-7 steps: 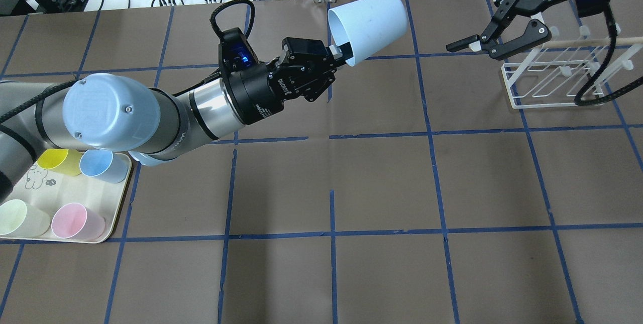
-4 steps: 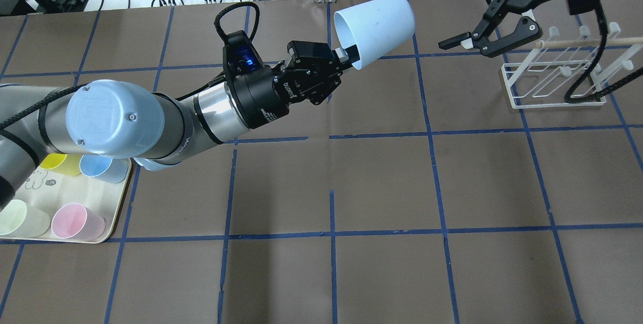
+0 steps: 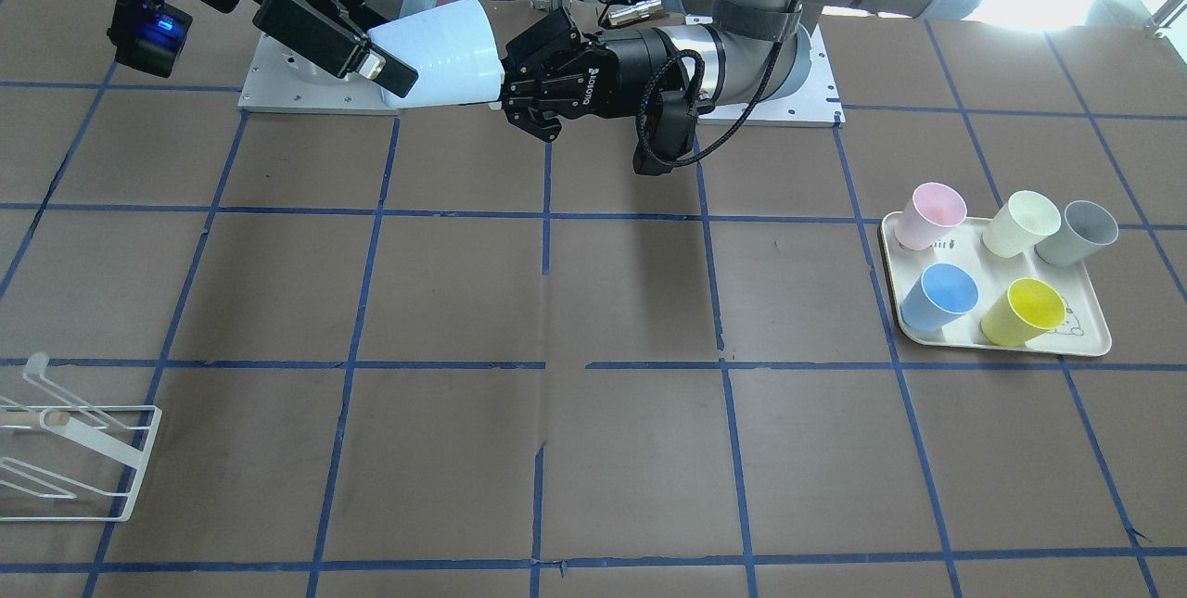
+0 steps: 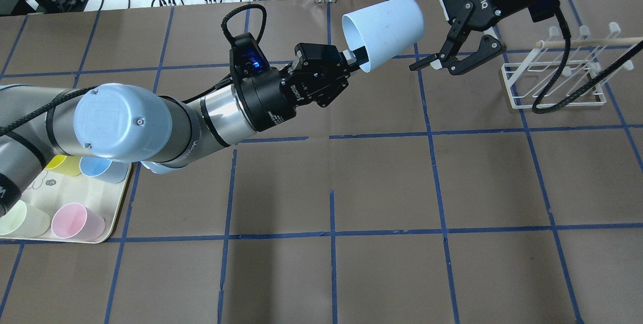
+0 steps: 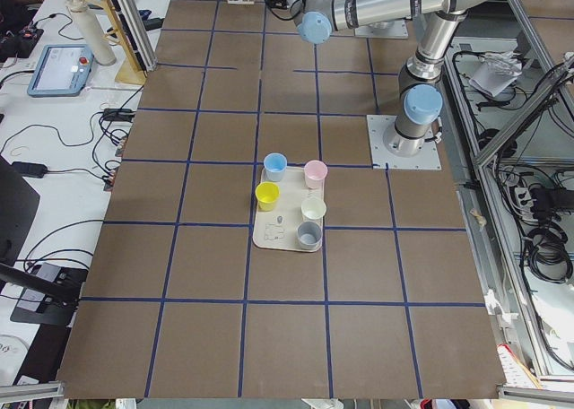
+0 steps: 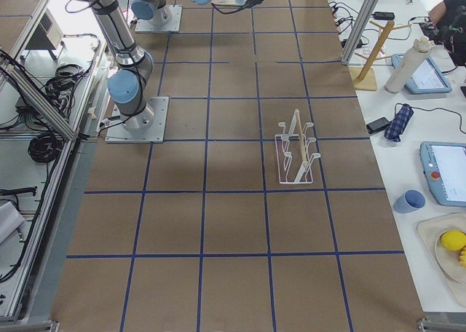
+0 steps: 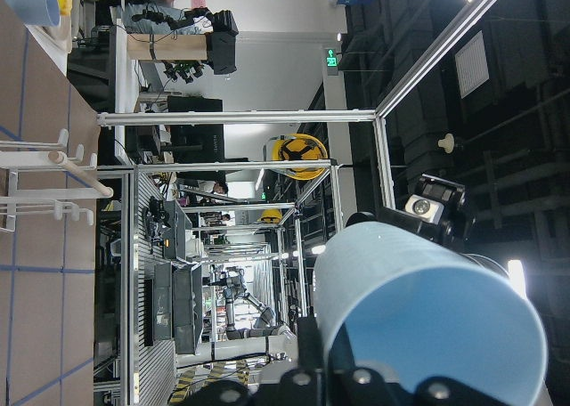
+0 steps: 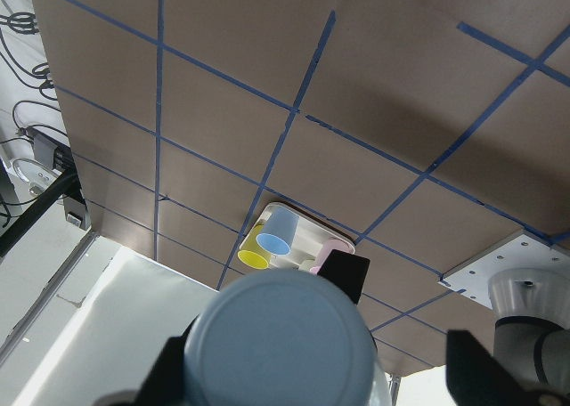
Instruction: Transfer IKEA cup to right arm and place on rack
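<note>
The robot's right gripper next needs to carry the IKEA cup to the rack (image 3: 80,448), so it needs to grab the cup by its closed base.
The IKEA cup (image 4: 384,30) is pale sky-blue and held in the air on its side, its mouth toward the left arm. My left gripper (image 4: 355,58) is shut on its rim, one finger inside. My right gripper (image 4: 404,32) is open, its fingers (image 4: 442,63) straddling the cup's closed base without clamping it. In the front-facing view the cup (image 3: 445,56) hangs between the right gripper (image 3: 385,51) and the left gripper (image 3: 505,93). The right wrist view shows the cup's base (image 8: 276,335) between its fingers. The white wire rack (image 4: 552,80) stands to the right, behind the right gripper.
A cream tray (image 4: 118,198) at the near left holds pink, yellow, deeper blue, grey and pale cups (image 3: 937,297). The rack also shows in the front-facing view (image 3: 65,459) and in the exterior right view (image 6: 295,150). A black cable (image 4: 567,98) loops near it.
My left arm has carried the cup a little to the right. My right gripper has moved left from above the rack and now straddles the cup's base.
</note>
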{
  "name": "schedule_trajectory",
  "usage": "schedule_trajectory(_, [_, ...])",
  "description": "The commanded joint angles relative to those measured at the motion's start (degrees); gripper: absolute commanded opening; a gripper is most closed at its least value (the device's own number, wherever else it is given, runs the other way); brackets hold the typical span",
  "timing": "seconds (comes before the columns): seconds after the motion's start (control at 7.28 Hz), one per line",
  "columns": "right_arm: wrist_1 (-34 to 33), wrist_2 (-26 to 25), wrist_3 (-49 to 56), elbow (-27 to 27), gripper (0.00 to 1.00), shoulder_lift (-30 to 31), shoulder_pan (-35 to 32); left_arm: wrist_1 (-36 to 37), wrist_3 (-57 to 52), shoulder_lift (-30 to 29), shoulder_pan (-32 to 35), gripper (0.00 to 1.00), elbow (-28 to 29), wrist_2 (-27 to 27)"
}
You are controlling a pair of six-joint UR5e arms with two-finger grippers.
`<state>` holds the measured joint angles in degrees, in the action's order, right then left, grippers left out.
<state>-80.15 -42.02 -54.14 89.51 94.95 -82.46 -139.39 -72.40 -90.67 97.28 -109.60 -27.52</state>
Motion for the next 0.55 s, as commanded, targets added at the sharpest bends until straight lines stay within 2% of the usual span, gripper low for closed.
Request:
schedule_trajectory(0.0, [-1.68,-0.26,-0.79,0.05,1.00,-0.02,-0.33,-0.01,0.15,-0.03,0.02,0.00,0.00,0.01])
schedule_trajectory(0.41, [-2.12,0.01,-0.97,0.05,1.00,-0.11,-0.42,-0.01,0.41,0.06,0.10,0.03,0.00,0.10])
